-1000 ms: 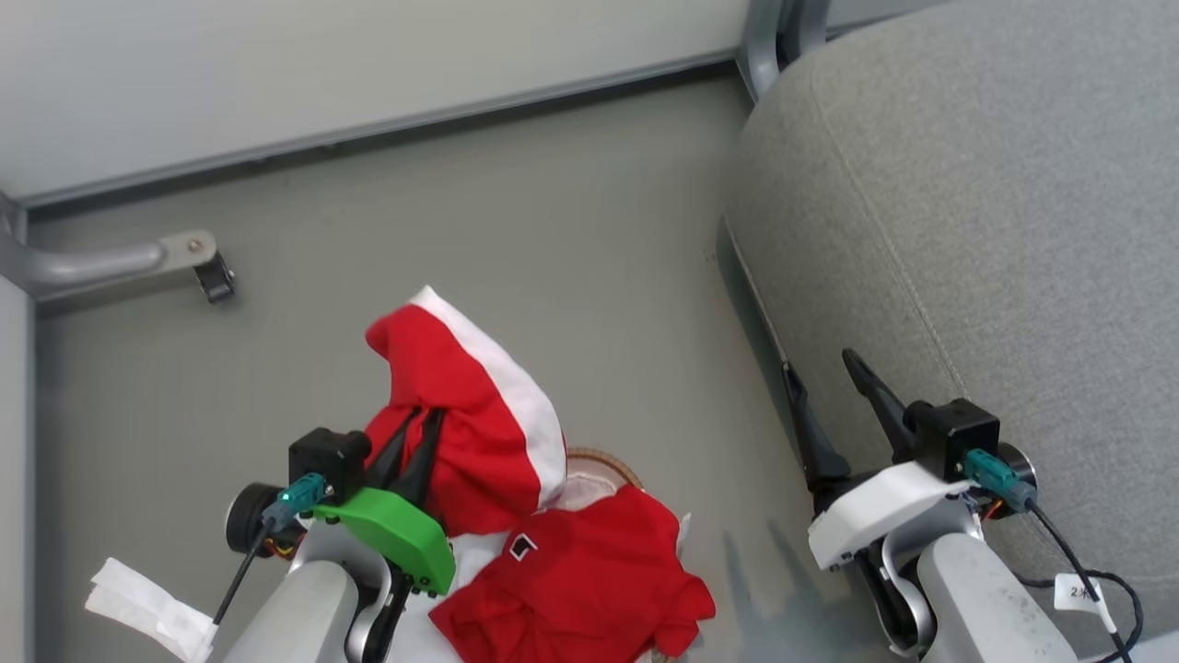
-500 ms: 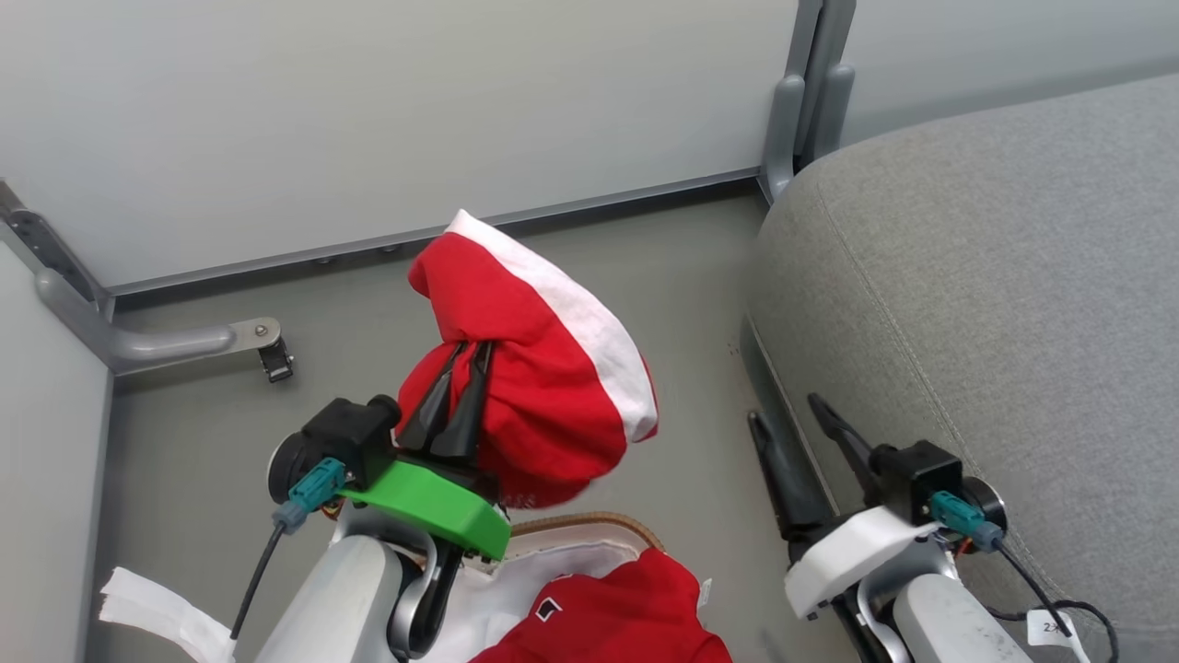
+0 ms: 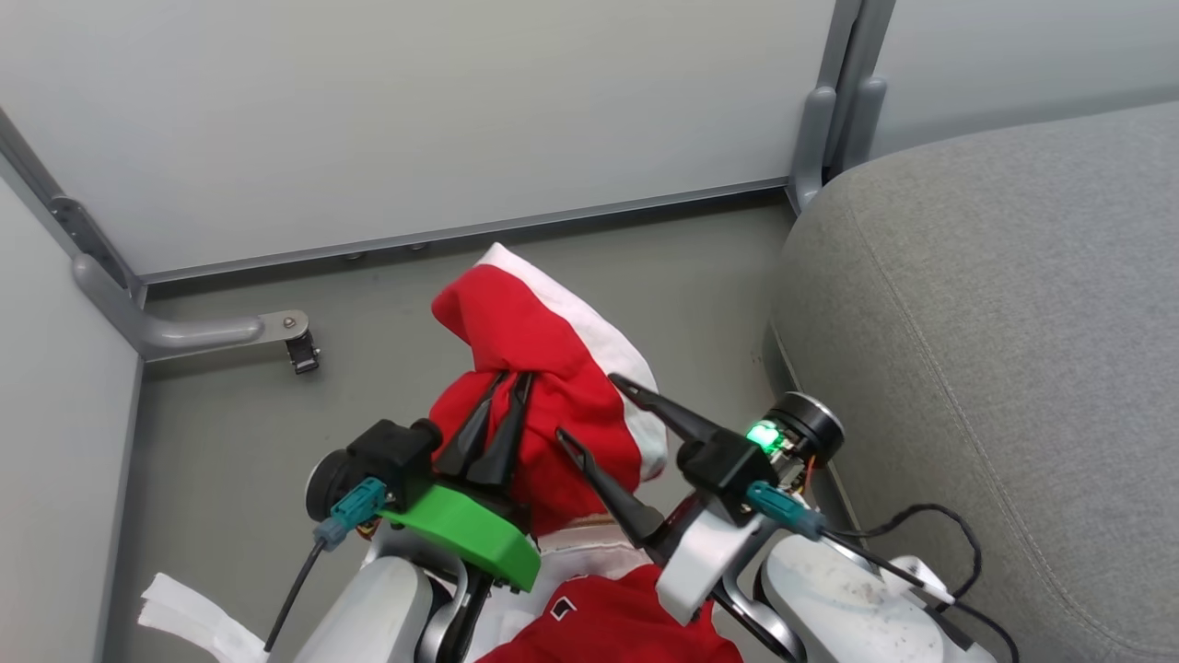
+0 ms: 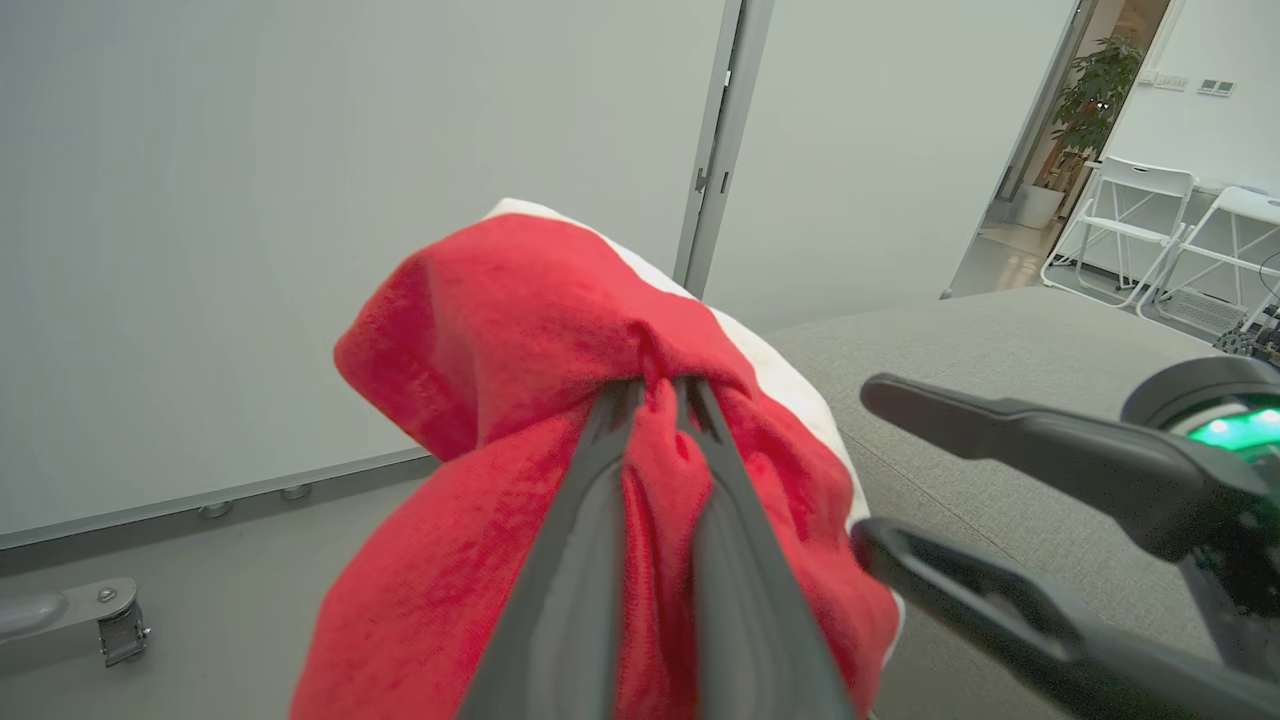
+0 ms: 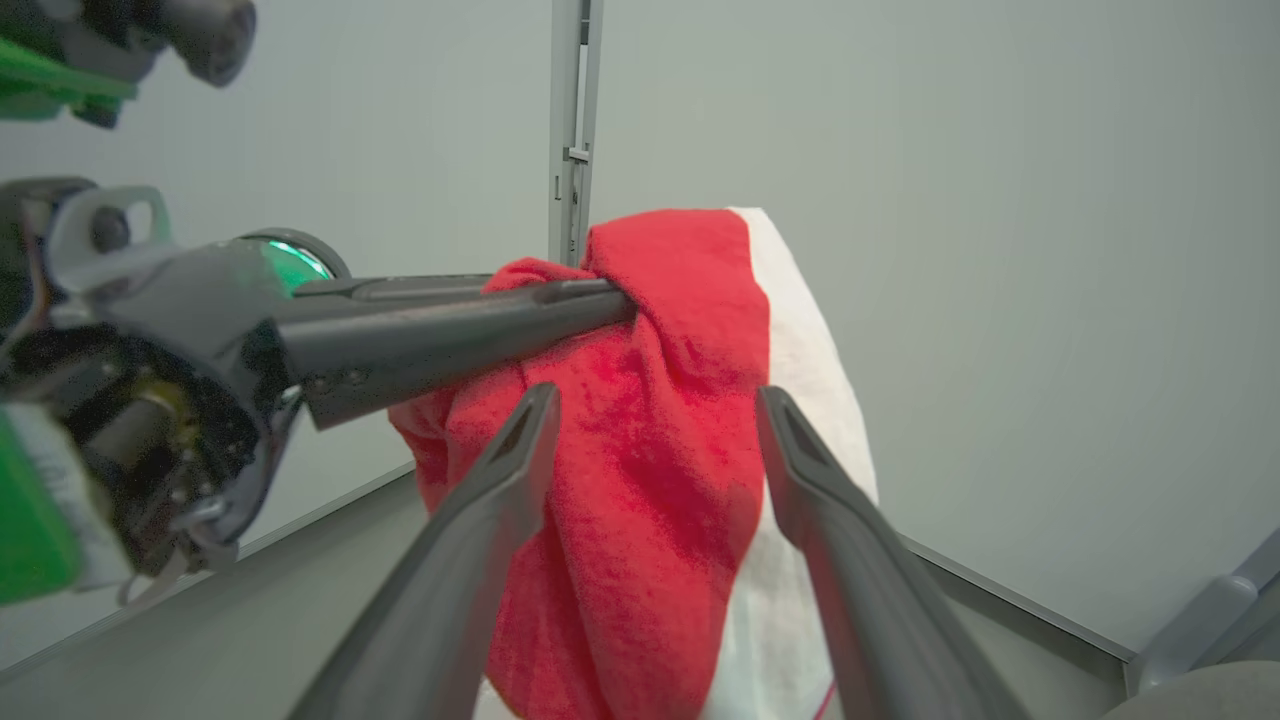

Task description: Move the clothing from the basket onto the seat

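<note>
The red garment needs to go onto the seat (image 3: 995,350), so my right gripper should grab the garment next by its hanging folds along the white panel.
My left gripper (image 3: 511,379) is shut on a bunched red garment with a white panel (image 3: 539,331), held up in the air above the floor. In the left wrist view the left gripper (image 4: 655,385) pinches a fold of this clothing (image 4: 500,320). My right gripper (image 3: 587,405) stands open right beside the hanging cloth, and in its own view the gripper (image 5: 657,395) has the red fabric (image 5: 680,300) just beyond its spread tips. A second red garment with a black-and-white patch (image 3: 617,626) lies in the basket, whose white lining (image 3: 589,552) peeks out below. The grey seat (image 3: 995,350) is at the right.
Pale partition walls close off the back and left, with a grey post (image 3: 829,120) in the corner by the seat. A metal foot with a caster (image 3: 299,348) juts out over the floor at the left. A white tape tag hangs on my left gripper's cable at the lower left. White folding chairs (image 4: 1130,230) stand far off.
The head camera has tilted up. My left gripper has lifted the red garment up, clear of the basket. My right gripper has swung from beside the seat over to the garment, still open.
</note>
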Tool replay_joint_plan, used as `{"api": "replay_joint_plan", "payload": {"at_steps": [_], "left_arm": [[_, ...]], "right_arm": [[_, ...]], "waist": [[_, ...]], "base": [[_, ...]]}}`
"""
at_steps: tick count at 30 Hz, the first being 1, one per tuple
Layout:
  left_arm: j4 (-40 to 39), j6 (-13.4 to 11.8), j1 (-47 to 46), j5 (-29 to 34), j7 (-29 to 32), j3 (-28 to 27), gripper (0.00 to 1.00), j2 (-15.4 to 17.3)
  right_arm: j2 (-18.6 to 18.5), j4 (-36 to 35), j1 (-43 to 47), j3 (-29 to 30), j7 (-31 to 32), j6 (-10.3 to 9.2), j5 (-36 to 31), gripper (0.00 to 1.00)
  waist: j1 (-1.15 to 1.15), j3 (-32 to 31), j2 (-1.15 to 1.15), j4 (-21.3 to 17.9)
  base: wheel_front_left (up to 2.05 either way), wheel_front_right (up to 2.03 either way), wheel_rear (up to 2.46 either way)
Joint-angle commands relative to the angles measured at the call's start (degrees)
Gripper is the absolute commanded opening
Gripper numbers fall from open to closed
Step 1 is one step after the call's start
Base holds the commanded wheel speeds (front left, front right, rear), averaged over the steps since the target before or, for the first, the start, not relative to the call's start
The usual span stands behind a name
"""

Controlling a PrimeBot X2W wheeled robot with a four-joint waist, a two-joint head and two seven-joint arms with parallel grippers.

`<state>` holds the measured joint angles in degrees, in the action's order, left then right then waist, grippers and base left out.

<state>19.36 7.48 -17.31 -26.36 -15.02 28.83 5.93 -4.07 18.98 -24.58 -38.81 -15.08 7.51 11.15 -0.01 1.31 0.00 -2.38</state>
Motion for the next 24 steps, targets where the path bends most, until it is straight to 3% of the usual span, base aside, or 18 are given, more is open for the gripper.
{"api": "replay_joint_plan", "payload": {"at_steps": [1,10,15,16,17,18,24], "left_arm": [[0.1,0.0,0.7,-0.7,-0.2,0.3,0.0,-0.1],[-1.1,0.0,0.0,-4.3,-0.2,7.4,0.0,-0.7],[-1.9,0.0,-0.7,-7.3,-0.2,10.3,0.0,-0.3],[-2.0,0.0,-0.8,-7.5,-0.2,10.6,0.0,-0.2],[-2.0,0.0,-1.0,-7.8,-0.2,11.0,0.0,0.0],[-2.0,0.0,-1.0,-8.1,-0.2,11.1,0.0,0.1],[-1.7,0.0,-1.2,-8.4,-0.2,10.8,0.0,1.0]], "right_arm": [[-0.3,2.4,-1.0,-1.0,-0.1,-0.05,-0.4,1.0],[1.0,16.6,-8.5,-10.0,-0.1,-0.06,1.3,1.0],[1.1,17.5,-10.0,-12.6,-0.1,-0.05,5.6,1.0],[1.1,17.7,-10.0,-13.0,-0.1,-0.06,6.3,0.67],[1.1,17.0,-10.1,-13.4,-0.1,-0.05,7.3,0.48],[1.1,16.7,-10.3,-13.7,-0.1,-0.05,7.8,0.0],[1.1,14.9,-9.4,-12.1,-0.1,-0.06,10.3,0.0]], "waist": [[0.01,-0.1,0.0,0.5],[0.01,-0.6,0.0,3.8],[0.01,-0.7,0.0,5.3],[0.01,-0.8,0.0,5.5],[0.01,-0.8,0.0,5.7],[0.01,-0.7,0.0,5.9],[0.01,-0.5,0.0,5.8]], "base": [[0.0,0.0,0.0],[0.0,0.0,0.0],[0.0,0.0,0.0],[0.0,0.0,0.0],[0.0,0.0,0.0],[0.0,0.0,0.0],[0.0,0.0,0.0]]}}
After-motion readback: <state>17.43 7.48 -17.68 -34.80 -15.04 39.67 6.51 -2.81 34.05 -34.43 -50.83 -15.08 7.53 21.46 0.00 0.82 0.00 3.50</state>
